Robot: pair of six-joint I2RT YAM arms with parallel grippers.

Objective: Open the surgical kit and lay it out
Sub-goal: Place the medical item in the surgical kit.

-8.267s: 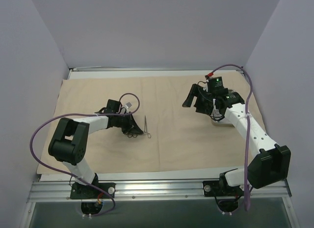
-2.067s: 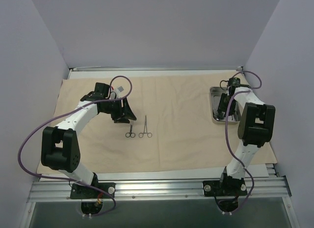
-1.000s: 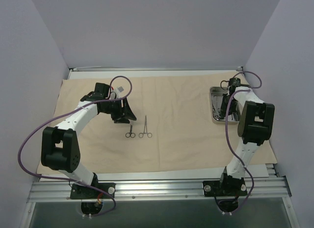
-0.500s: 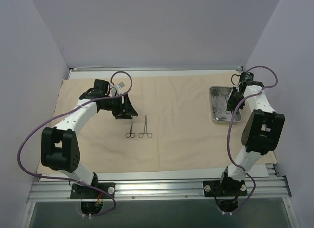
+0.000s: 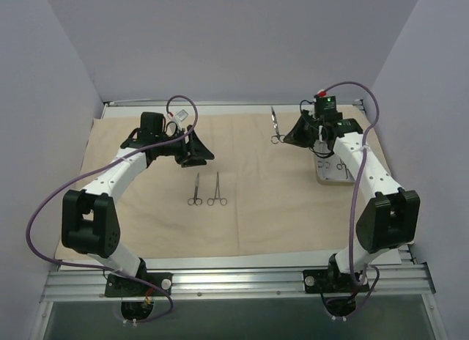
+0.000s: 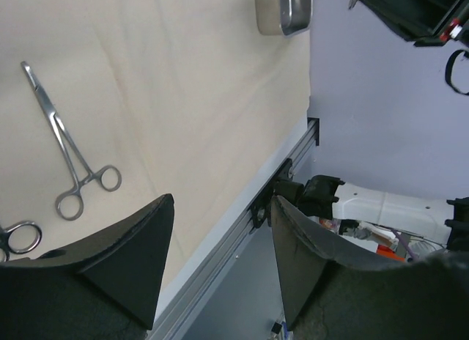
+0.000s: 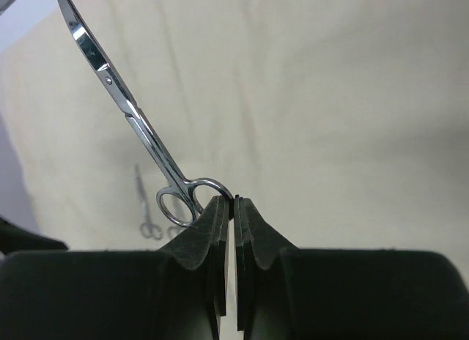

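My left gripper grabs the silver scissors point(image 5: 274, 126) by their free ring opposite my right gripper next, keeping the blades free, to lay the scissors out on the cloth.
The beige cloth wrap point(image 5: 264, 208) lies spread flat over the table. Two ring-handled instruments point(image 5: 196, 190) point(image 5: 217, 190) lie side by side on it, left of centre. My left gripper point(image 5: 199, 154) hovers just behind them, open and empty; its wrist view shows one of the forceps point(image 6: 69, 149) and the open gripper point(image 6: 220, 201). My right gripper point(image 5: 292, 135) is shut on the ring handle of the silver scissors point(image 5: 274, 126), held in the air left of the steel tray point(image 5: 331, 170). In the right wrist view the scissors point(image 7: 124, 105) slant up-left from the gripper point(image 7: 233, 201).
The right forearm covers part of the steel tray, with instruments still inside it. The tray's end point(image 6: 284, 9) also shows in the left wrist view. Grey walls close in the table on three sides. A metal rail point(image 5: 234, 281) runs along the near edge.
My right gripper has come up out of the tray with the scissors and swung left over the cloth. The left gripper has risen and opened, away from the two laid instruments.
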